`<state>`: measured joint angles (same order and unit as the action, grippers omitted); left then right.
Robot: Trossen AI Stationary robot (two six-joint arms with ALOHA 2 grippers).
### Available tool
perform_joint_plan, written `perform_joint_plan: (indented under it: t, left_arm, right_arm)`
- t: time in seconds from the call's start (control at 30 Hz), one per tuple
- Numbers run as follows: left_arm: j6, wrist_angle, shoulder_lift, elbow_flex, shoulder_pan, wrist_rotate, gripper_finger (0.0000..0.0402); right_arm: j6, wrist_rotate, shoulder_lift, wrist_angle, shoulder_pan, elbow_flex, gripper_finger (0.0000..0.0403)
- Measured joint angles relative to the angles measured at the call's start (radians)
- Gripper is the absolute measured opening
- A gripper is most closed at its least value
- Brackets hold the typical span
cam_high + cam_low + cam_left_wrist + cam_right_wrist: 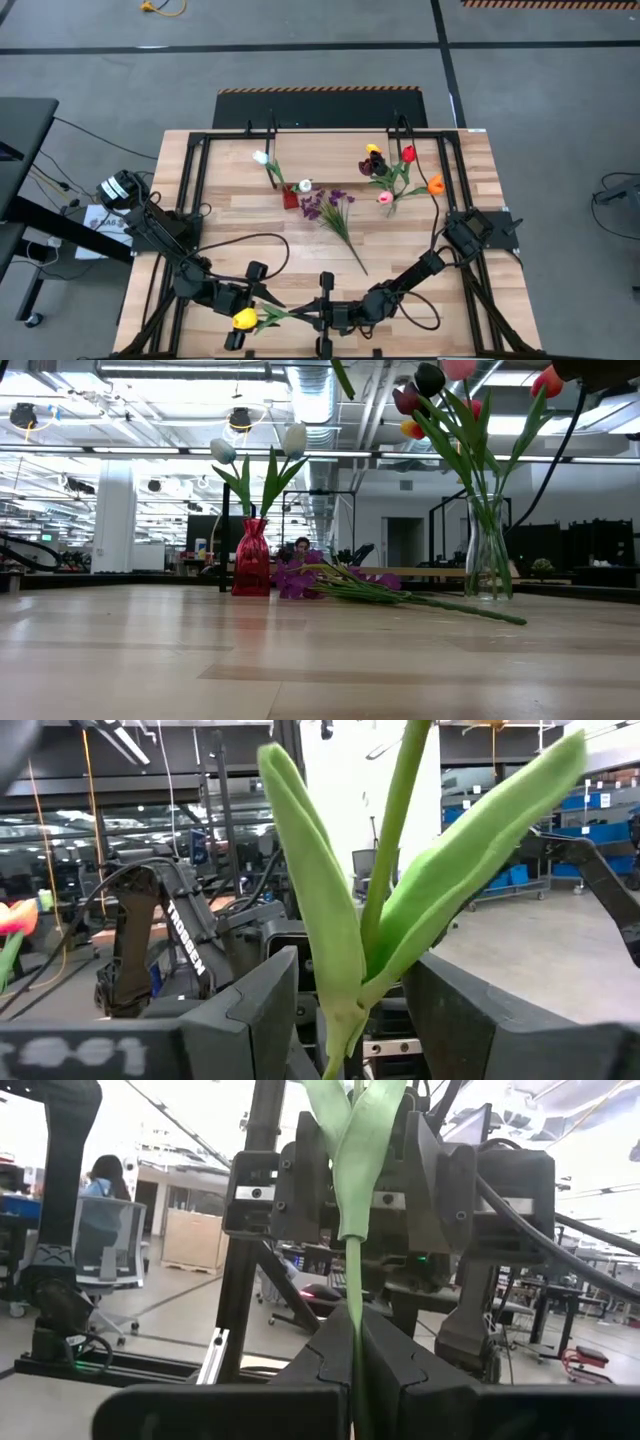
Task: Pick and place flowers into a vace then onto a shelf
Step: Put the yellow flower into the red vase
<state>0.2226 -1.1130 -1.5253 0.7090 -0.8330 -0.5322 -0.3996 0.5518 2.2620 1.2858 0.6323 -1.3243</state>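
Note:
I will next grab the yellow tulip [245,319] with my left gripper by its stem at the base of the leaf. Then it can go into the red vase [290,197].
A yellow tulip [245,319] on a green leafy stem [292,314] hangs in the air over the table's near edge, between my two grippers. My right gripper [335,315] is shut on the stem. My left gripper [252,308] is open, with a finger on either side of the stem's leaf base [345,1010], close to the bloom. A purple sprig [335,210] lies flat on the table. A red vase [290,197] holds white tulips. A glass vase [487,555] holds several coloured tulips. My right gripper pinches the tulip's bare lower stem [353,1315] between its two fingers [322,1365], just below the leaves. It comes level from the table's right side. The tulip is lifted clear of the table, its stem slanting up toward the left gripper.
Both vases stand on the far half of the table, with the sprig's stem [470,608] reaching toward the middle. A thin light board edge [430,571] shows behind the vases. Black frame posts [270,125] rise at the far edge. Bare planks [250,225] lie ahead of the arms.

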Motion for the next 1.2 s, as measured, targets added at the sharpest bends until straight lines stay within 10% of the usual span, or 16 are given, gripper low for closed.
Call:
perform_joint_plan:
  t: [0.27,0.7,1.2]
  left_arm:
    - [0.020,-0.001,0.000,0.000,-0.004,-0.018,0.0160]
    - [0.058,0.002,0.000,0.000,-0.005,-0.041,0.0011]
    - [0.122,0.019,0.019,0.000,-0.057,-0.153,0.0005]
  right_arm:
    - [0.000,0.000,0.000,-0.002,0.000,0.000,0.0000]
    - [0.016,0.000,0.000,-0.026,-0.004,0.000,0.0025]
    - [0.061,0.057,0.000,-0.104,0.002,0.000,0.0242]
